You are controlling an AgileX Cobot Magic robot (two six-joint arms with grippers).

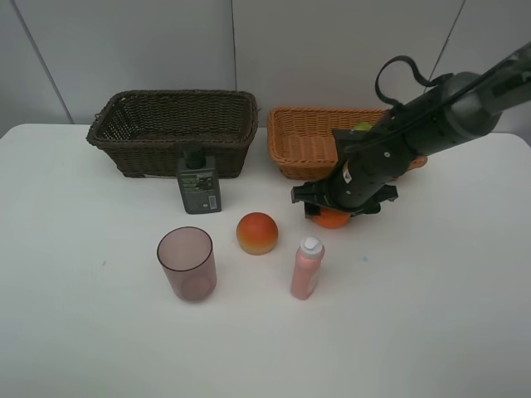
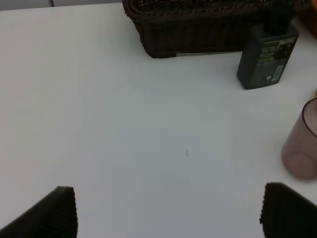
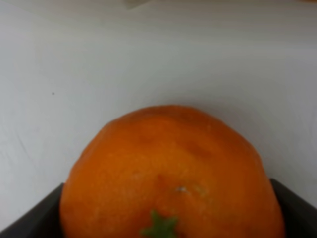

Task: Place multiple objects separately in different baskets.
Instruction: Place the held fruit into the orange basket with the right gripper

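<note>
The orange [image 1: 332, 219] is in front of the light basket's rim [image 1: 292, 172], short of its inside, so I should raise it about 5 cm and move it about 14 cm forward, over the basket, before my right gripper releases it.
My right gripper [image 1: 333, 209] is shut on the orange [image 1: 332, 219] just in front of the light orange-brown basket [image 1: 303, 141], low over the table. In the right wrist view the orange [image 3: 171, 168] fills the space between the fingers. The bumpy green citrus [image 1: 362, 127] lies in the light basket. The dark brown basket [image 1: 174, 124] stands to its left and looks empty. The dark green pump bottle [image 1: 199, 184], mauve cup [image 1: 187, 264], red-yellow fruit [image 1: 257, 233] and pink bottle [image 1: 307, 267] stand on the table. My left gripper [image 2: 168, 213] is open over bare table.
The left wrist view shows the dark basket [image 2: 198, 29], pump bottle [image 2: 267, 54] and cup [image 2: 302, 148] ahead of the left gripper. The white table [image 1: 431, 332] stands against a grey wall. The left arm is out of the exterior view.
</note>
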